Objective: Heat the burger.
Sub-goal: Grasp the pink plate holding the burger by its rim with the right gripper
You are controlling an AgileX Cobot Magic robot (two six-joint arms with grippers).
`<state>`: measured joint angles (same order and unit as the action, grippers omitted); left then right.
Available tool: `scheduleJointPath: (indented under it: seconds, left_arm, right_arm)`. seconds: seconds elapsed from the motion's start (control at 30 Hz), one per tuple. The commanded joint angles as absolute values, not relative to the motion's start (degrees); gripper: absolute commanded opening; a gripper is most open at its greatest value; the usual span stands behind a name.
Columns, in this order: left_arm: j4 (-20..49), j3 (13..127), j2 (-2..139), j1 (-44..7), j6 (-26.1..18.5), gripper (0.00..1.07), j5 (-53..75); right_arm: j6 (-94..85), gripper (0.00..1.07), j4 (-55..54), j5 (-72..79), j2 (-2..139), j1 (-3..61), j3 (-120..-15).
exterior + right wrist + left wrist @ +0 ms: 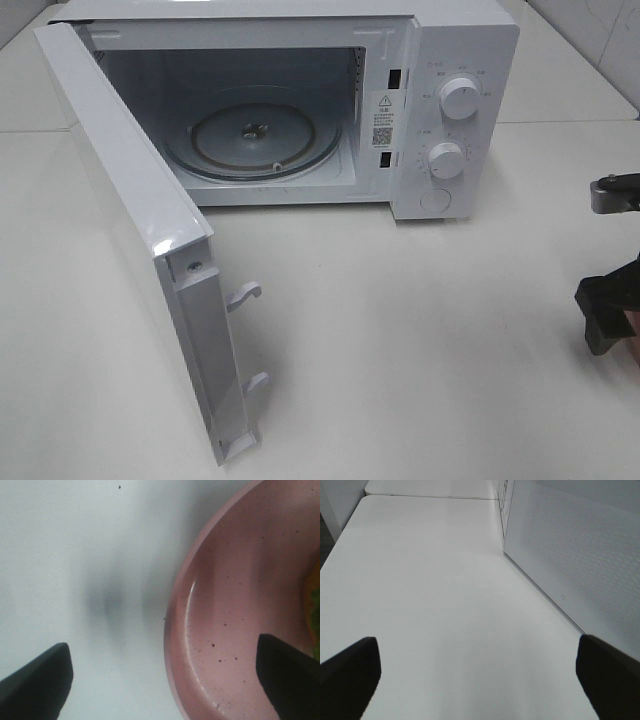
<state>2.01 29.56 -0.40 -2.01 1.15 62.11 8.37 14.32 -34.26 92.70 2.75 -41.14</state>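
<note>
My right gripper should next take the plate by its thin raised rim [173, 639], because the plate's pink inside is wider than my open fingers.
Only a sliver of the burger [314, 597], yellow and green, shows at the edge of the right wrist view, resting on a round pink plate [235, 615]. My right gripper [162, 680] is open just above the plate's rim, one finger [37, 685] over the bare table and the other [290, 677] over the plate's inside. In the exterior high view this gripper [607, 315] is at the far right edge, where the burger is out of view. My left gripper [480, 675] is open over bare table, holding nothing.
A white microwave [455, 60] stands at the back with its door [130, 230] swung wide open toward the front left. Its glass turntable [255, 135] carries nothing. The door's outer face [570, 550] rises beside my left gripper. The table [420, 350] is white.
</note>
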Motion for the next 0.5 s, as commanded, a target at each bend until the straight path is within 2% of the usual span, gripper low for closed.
scheduleJointPath:
  seconds: [0.03,0.5]
  left_arm:
    - [2.29,29.51,-1.03,-1.83,1.2,0.98,61.13]
    - [2.29,29.51,-1.03,-1.83,1.2,0.98,61.13]
  right_arm:
    - [8.59,0.89,15.18,-32.54,94.71,2.46,-41.25]
    - [10.54,0.84,18.56,-30.02,99.01,2.46,-41.2]
